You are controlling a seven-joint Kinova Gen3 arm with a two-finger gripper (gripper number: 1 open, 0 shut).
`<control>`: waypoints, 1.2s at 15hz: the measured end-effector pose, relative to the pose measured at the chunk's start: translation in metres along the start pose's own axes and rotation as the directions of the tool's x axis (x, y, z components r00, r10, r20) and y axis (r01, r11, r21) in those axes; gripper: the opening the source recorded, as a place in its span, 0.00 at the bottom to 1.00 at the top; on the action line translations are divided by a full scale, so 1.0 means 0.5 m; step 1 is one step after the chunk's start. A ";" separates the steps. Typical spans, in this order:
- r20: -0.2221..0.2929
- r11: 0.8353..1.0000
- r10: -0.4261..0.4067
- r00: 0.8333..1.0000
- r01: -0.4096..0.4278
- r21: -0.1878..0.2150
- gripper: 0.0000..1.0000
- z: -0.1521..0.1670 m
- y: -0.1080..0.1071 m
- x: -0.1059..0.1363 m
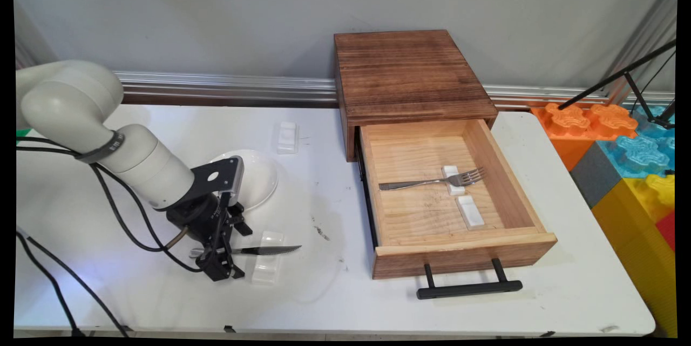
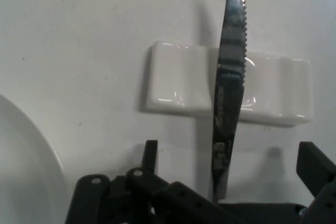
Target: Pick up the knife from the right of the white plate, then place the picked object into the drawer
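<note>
Next, my gripper grabs the serrated table knife by its handle [image 1: 243,251] to move the knife onto the bare rest in the drawer [image 1: 470,211].
A serrated table knife [image 1: 264,250] [image 2: 229,98] lies across a small white ceramic rest [image 1: 268,264] [image 2: 178,85] on the white table, with its blade pointing right toward the drawer. My gripper [image 1: 236,250] [image 2: 231,158] is low over the knife's handle end and open. One finger [image 2: 150,153] stands on each side of the handle, and neither touches it. A white plate [image 1: 259,176] [image 2: 26,166] sits just behind the gripper.
To the right stands a wooden box [image 1: 405,73] with its drawer [image 1: 467,251] pulled open. Inside, a fork [image 1: 432,181] lies on one white rest beside a bare second rest [image 1: 470,211]. Another rest [image 1: 287,137] sits at the back. Coloured foam blocks [image 1: 621,146] stand at the far right.
</note>
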 end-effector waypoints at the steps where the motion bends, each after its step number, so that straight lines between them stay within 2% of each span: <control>1: 0.000 1.000 0.001 1.000 -0.001 0.002 1.00 0.001 -0.001 0.000; 3: 0.000 1.000 0.002 1.000 -0.002 0.005 1.00 0.003 -0.002 -0.002; 4: 0.001 1.000 0.003 1.000 -0.003 0.006 0.00 0.003 -0.002 -0.003; 18: 0.006 1.000 0.010 1.000 -0.010 0.012 0.00 -0.036 -0.004 -0.009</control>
